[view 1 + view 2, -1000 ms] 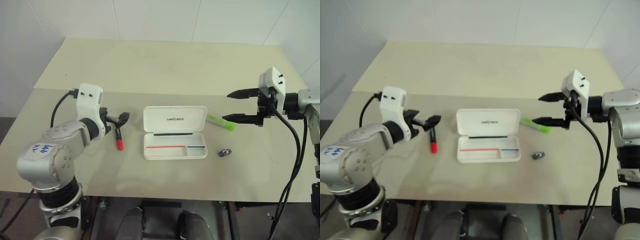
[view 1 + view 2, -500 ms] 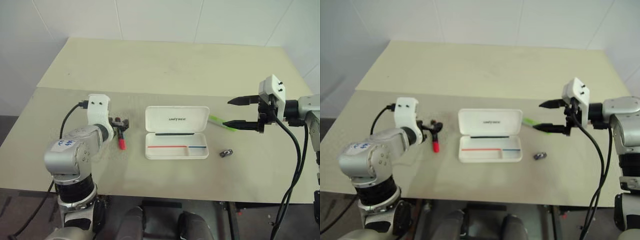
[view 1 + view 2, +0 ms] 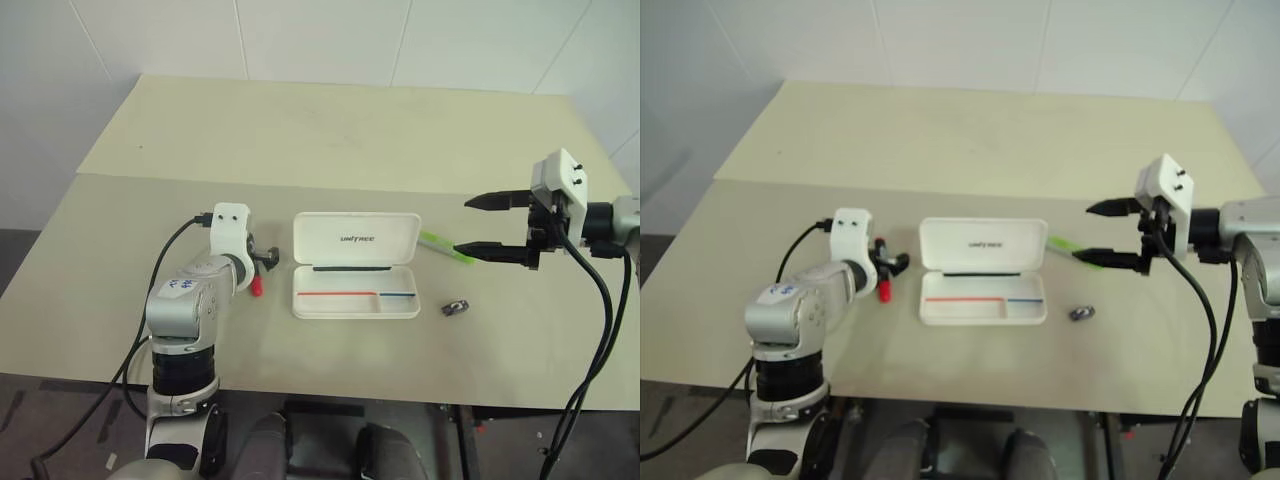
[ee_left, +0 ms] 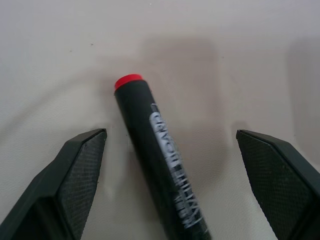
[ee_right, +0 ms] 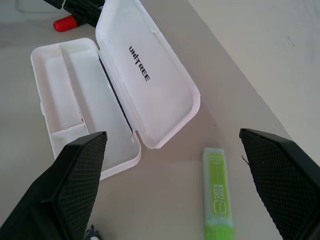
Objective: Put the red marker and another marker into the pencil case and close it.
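The fingers of my left gripper are low beside the red marker's black body (image 4: pixel 160 155) and would hold the red marker if they closed now, so my left gripper needs to close on it.
The red marker (image 3: pixel 256 287) lies on the table left of the pencil case (image 3: pixel 355 238), its red end toward me. My left gripper (image 3: pixel 262 262) is low over it and open; in the left wrist view its black barrel (image 4: pixel 160 155) runs between the two fingers (image 4: pixel 80 165) without touching either. The white case lies open, lid tilted up and leaning back, with red and blue stripes in its tray. The lime-green marker (image 3: pixel 440 245) lies just right of the lid. My right gripper (image 3: pixel 463 225) hovers open above and to the right of it, holding nothing.
A small dark clip-like piece (image 3: pixel 455 307) rests on the table right of the case's tray. The beige table (image 3: pixel 330 130) stretches far behind the case. A black cable trails from each wrist.
My left arm has swung in and sunk toward the red marker, so its open fingers now straddle the barrel. The right gripper has barely shifted.
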Available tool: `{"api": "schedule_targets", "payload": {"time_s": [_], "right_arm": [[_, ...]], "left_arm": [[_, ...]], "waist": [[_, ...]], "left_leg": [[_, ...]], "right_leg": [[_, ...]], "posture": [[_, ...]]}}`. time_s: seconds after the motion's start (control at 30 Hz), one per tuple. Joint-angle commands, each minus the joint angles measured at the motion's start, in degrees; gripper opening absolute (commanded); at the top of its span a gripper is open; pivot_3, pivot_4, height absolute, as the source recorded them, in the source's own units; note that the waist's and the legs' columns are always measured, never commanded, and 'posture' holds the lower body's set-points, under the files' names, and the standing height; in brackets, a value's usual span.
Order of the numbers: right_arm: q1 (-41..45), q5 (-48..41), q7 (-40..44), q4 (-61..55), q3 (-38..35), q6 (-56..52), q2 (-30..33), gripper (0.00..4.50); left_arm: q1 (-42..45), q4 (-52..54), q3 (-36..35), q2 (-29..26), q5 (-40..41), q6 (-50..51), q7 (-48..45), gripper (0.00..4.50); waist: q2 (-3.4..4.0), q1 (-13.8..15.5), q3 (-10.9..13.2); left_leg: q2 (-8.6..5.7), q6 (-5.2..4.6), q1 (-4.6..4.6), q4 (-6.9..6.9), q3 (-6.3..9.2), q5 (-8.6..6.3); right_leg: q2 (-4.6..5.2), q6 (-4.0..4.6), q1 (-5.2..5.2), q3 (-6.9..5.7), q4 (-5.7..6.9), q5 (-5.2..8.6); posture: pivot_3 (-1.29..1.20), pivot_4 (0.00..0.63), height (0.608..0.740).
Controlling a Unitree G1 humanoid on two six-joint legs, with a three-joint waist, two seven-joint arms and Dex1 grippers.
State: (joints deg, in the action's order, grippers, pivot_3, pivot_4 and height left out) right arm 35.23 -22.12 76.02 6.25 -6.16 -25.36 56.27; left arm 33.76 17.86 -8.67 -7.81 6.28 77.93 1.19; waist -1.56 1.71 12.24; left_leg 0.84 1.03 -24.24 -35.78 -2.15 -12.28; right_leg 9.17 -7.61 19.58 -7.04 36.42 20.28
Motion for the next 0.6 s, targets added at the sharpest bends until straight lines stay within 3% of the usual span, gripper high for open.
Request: {"api": "schedule_targets", "payload": {"time_s": [0.03, 0.13, 0.33, 0.5, 0.53, 0.6], "right_arm": [[-0.5, -1.5, -1.3, -3.1, -3.2, -0.8, 1.8, 4.5], [-1.1, -1.8, -1.8, -4.2, -3.7, -1.3, 1.8, 4.5], [-0.9, -2.9, -2.7, -8.3, -3.5, -1.7, 2.0, 4.5], [0.9, -4.3, -3.4, -10.3, -3.5, -2.8, 1.7, 4.5], [1.0, -4.4, -3.4, -10.3, -3.5, -2.8, 1.9, 4.5], [0.9, -4.4, -3.3, -10.1, -3.5, -2.6, 2.1, 4.5]], "left_arm": [[-0.8, -1.5, 0.5, -0.5, -0.7, -0.7, 0.0, 4.45], [-1.5, -2.1, 1.8, -1.6, -0.8, -1.4, -0.5, 4.45], [-2.0, -4.2, 15.3, -12.4, -4.3, -6.6, -3.8, 2.53], [-2.1, -4.9, 15.7, -13.2, -3.6, -7.2, -4.9, 0.88], [-2.4, -4.7, 15.5, -13.4, -3.6, -7.2, -4.9, 0.61], [-2.8, -4.4, 15.3, -13.7, -3.7, -7.2, -5.0, 0.6]], "waist": [[0.07, 0.0, 0.0], [0.16, -0.1, -0.1], [0.22, -0.1, -0.1], [0.33, -0.2, -0.2], [0.35, -0.2, -0.2], [0.35, -0.1, -0.2]], "left_leg": [[0.0, 0.0, 0.02, -0.05, 0.0, 0.0], [0.01, 0.0, 0.06, -0.07, 0.0, -0.01], [0.0, 0.01, 0.07, -0.04, -0.05, -0.02], [0.03, 0.01, 0.14, -0.07, -0.04, -0.03], [0.04, 0.01, 0.15, -0.07, -0.04, -0.04], [0.04, 0.01, 0.15, -0.06, -0.04, -0.04]], "right_leg": [[0.0, 0.0, 0.0, 0.01, 0.0, 0.0], [0.0, 0.0, -0.02, 0.03, 0.01, 0.0], [0.0, 0.0, 0.0, 0.09, 0.0, 0.0], [-0.03, 0.0, -0.02, 0.12, 0.05, 0.0], [-0.03, 0.01, -0.02, 0.13, 0.05, 0.0], [-0.03, 0.0, -0.02, 0.13, 0.03, 0.0]], "posture": [[0.0, 0.15, 0.74], [0.0, 0.15, 0.74], [0.0, 0.15, 0.74], [0.0, 0.15, 0.74], [0.0, 0.15, 0.74], [0.0, 0.15, 0.74]]}}
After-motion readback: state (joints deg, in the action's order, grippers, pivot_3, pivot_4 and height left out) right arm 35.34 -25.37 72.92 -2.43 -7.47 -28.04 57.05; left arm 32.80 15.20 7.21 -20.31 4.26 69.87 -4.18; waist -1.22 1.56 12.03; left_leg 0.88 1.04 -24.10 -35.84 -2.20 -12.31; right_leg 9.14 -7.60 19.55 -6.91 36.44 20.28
